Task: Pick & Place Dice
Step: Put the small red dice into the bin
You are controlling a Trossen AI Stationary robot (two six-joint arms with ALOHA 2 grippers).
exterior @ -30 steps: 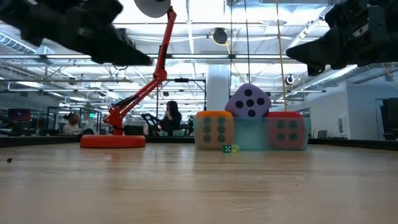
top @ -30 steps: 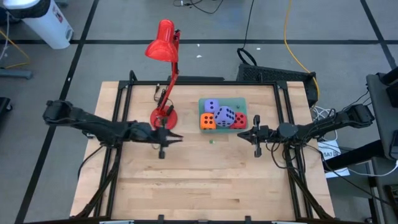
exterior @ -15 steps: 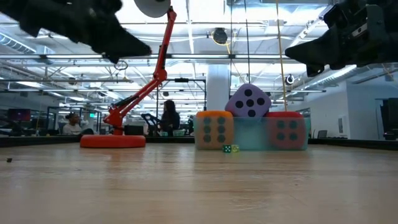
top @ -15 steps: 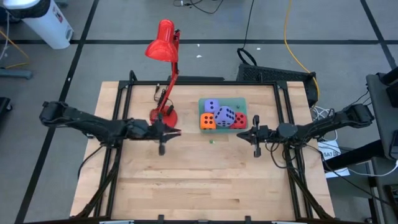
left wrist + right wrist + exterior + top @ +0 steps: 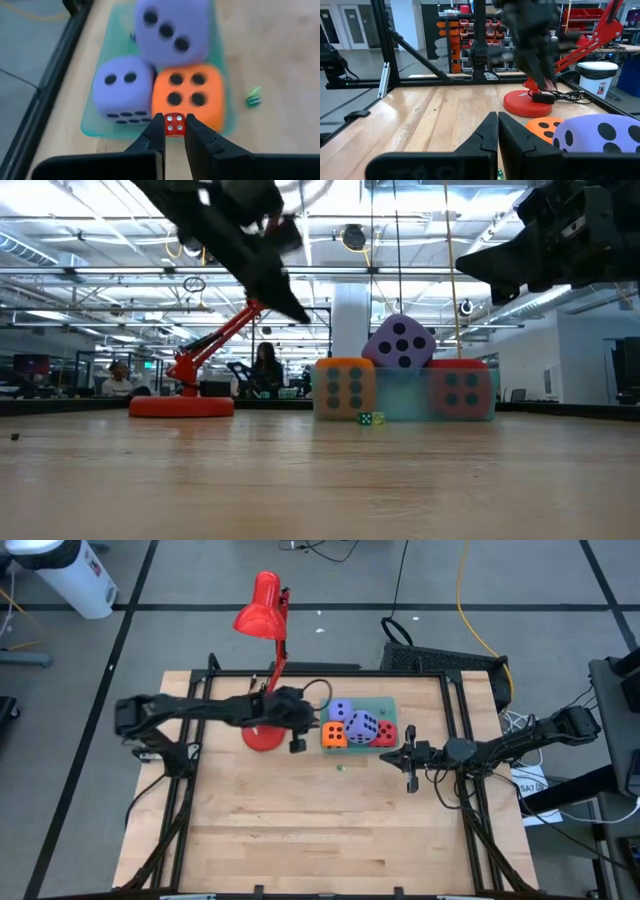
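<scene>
The tiny red die (image 5: 175,124) should stay in my left gripper until it is about 6 cm lower, so it's too early to let go: in the left wrist view it hangs above the green tray's near edge (image 5: 112,134).
A green tray (image 5: 388,706) at the table's far middle holds the dice: an orange one (image 5: 334,736), a red one (image 5: 385,734) and two lavender ones, one (image 5: 341,710) on the tray and one (image 5: 363,726) tilted on top of the others. My left gripper (image 5: 298,736) hovers just left of the orange die (image 5: 187,95), shut on a tiny red die (image 5: 174,125). My right gripper (image 5: 384,756) hangs shut and holding nothing, near the tray's right front corner. My left gripper pinches the tiny red die by two opposite side faces (image 5: 167,125) between its two fingertips. The fingers slant downward, coming from the table's left. The die is lifted clear of the table, with a four-pip face turned back toward the wrist.
A red desk lamp stands with its round base (image 5: 262,734) under my left arm and its arm leaning toward the far edge. Tiny green dice (image 5: 366,418) lie on the wood in front of the tray. The near half of the table (image 5: 320,830) is bare wood.
My left gripper has swung quickly toward the table's right and far edge, across the lamp's base to beside the orange die. It has sunk a little and tipped further downward. The dice on the tray have kept still.
</scene>
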